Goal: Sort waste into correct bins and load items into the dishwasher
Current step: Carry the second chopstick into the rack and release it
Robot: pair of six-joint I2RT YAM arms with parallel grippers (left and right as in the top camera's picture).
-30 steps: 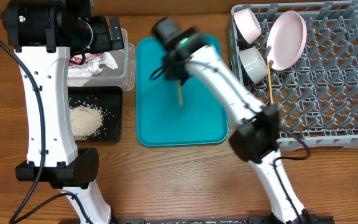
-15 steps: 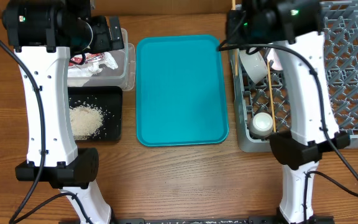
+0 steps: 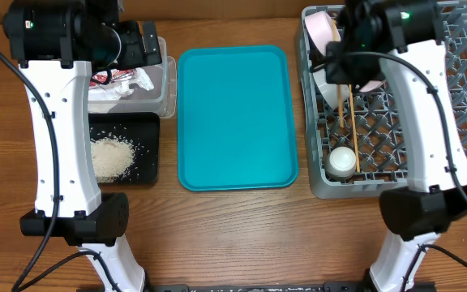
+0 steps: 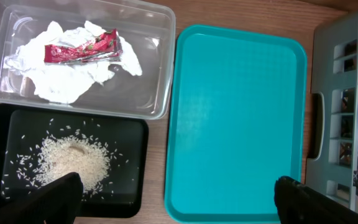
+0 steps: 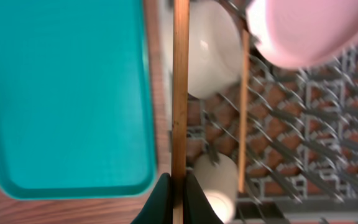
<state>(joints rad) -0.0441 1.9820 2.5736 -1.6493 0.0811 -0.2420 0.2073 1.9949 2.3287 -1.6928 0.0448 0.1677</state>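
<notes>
My right gripper holds the chopstick high above the bowls, short of the cup (image 3: 341, 161). It should keep holding the chopstick, because the chopstick would fall onto the bowls if I opened now.
My right gripper (image 5: 179, 193) is shut on a wooden chopstick (image 5: 180, 93) and holds it over the left side of the grey dishwasher rack (image 3: 460, 174). The other chopstick (image 3: 355, 134) lies in the rack beside a white cup (image 3: 341, 161), two bowls (image 3: 328, 84) and a plate (image 5: 316, 31). My left gripper (image 4: 179, 202) hangs open above the bins. The clear tub (image 4: 160, 62) holds the red wrapper (image 4: 82, 51) on crumpled napkins (image 4: 67, 84). The black tray (image 4: 135, 162) holds the rice (image 4: 73, 163).
A teal serving tray (image 3: 235, 118) with nothing on it lies between the bins and the rack. Wooden table (image 3: 233, 235) shows along the front. Both arm bases stand at the near edge.
The right arm has swung from over the teal tray to the left part of the rack, carrying the chopstick. The left arm has not moved.
</notes>
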